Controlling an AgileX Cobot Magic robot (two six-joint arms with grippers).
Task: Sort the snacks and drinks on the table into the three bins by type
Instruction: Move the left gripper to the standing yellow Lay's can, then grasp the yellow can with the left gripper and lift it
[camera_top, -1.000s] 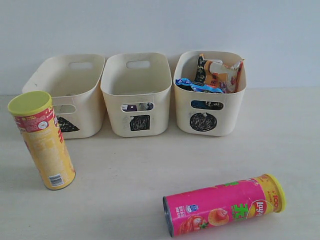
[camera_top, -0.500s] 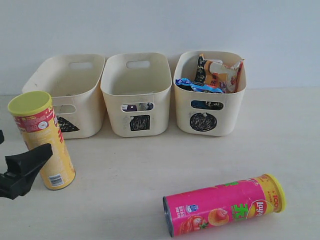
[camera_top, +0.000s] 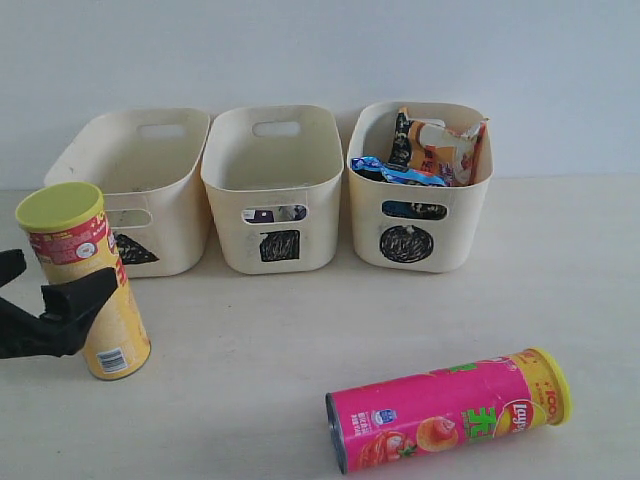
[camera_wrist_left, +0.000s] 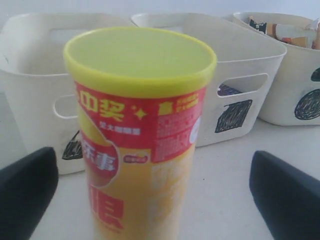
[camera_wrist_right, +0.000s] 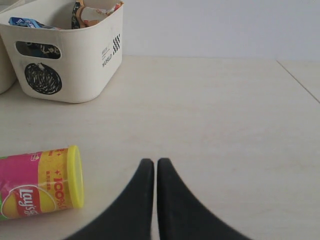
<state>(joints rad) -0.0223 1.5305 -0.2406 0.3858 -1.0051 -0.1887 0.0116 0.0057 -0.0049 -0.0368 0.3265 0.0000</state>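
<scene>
I should next grab the yellow chip tube with my left gripper by the middle of its body to sort it, since the tall, narrow tube could tip.
The yellow chip tube (camera_top: 88, 285) with the lime-green lid stands upright at the left of the table (camera_top: 300, 340). My left gripper (camera_top: 62, 275) is open, one finger on each side of that tube (camera_wrist_left: 140, 125), with gaps showing at both fingers (camera_wrist_left: 25, 195). The pink chip tube (camera_top: 450, 420) lies on its side at the front right. My right gripper (camera_wrist_right: 155, 165) is shut on nothing, well short of the pink tube and out of the exterior view (camera_wrist_right: 75, 175). The blue-white packet (camera_top: 395, 172) and the orange-black packet (camera_top: 440, 148) sit in the circle bin (camera_top: 420, 240).
The triangle bin (camera_top: 165, 200) stands just behind the yellow tube, and the square bin (camera_top: 275, 190) is in the middle. Through the square bin's handle slot I see bits of the purple carton (camera_top: 260, 215) and the white-blue carton (camera_top: 293, 212).
My left gripper came into the exterior view from the lower left and moved right until its open fingers flank the yellow tube. The tubes and bins have not moved.
</scene>
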